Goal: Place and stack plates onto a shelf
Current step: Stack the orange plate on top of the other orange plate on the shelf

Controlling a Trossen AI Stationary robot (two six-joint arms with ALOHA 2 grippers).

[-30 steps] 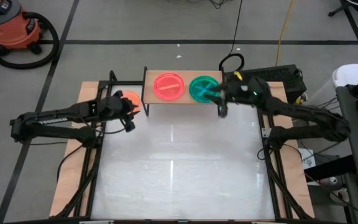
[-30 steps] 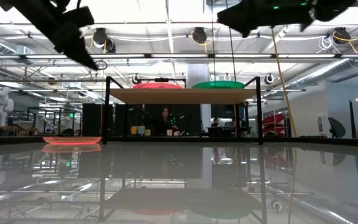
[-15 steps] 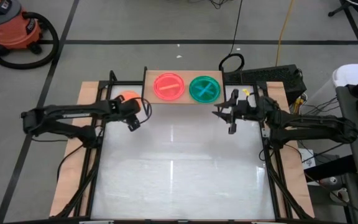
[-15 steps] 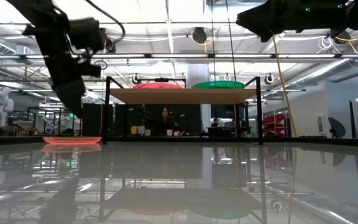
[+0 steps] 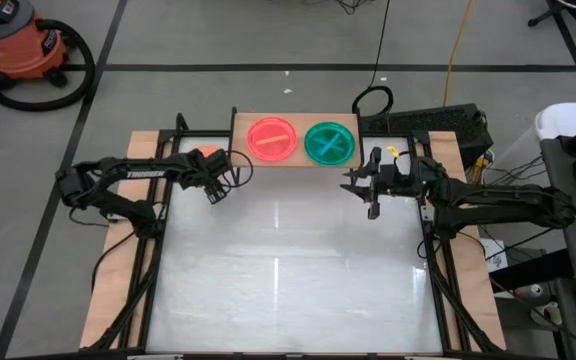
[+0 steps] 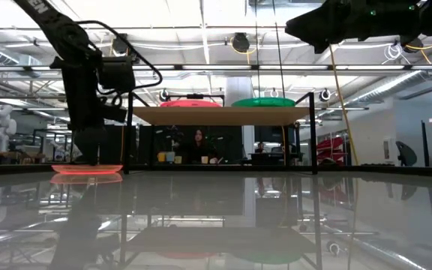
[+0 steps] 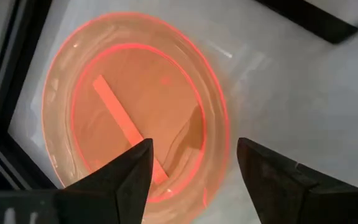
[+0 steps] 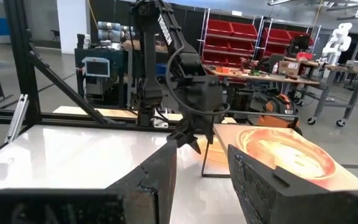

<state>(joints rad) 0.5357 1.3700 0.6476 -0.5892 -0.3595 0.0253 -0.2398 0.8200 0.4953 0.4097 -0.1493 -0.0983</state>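
Observation:
My left gripper will next grab the orange plate by its rim to stack it onto the pink plate on the shelf.
An orange plate lies flat on the table left of the shelf; in the high view my left arm partly covers the plate. My left gripper is open, pointing down just over it, one finger above the plate's inside and one beyond its rim. In the low view that gripper hangs right above the plate. On the shelf sit a pink plate and a green plate. My right gripper is open and holds nothing, near the shelf's right end. No other plates are in view.
The shelf stands at the table's far edge on thin black legs. The white tabletop stretches bare toward the near edge. Black frame rails run along both sides. A keyboard and cables lie behind the right arm.
My left gripper has swung a little toward the shelf and dropped from high above the table down onto the orange plate, tipping to point downward. My right gripper has drawn back from the green plate on the shelf toward the near-right, then stayed still.

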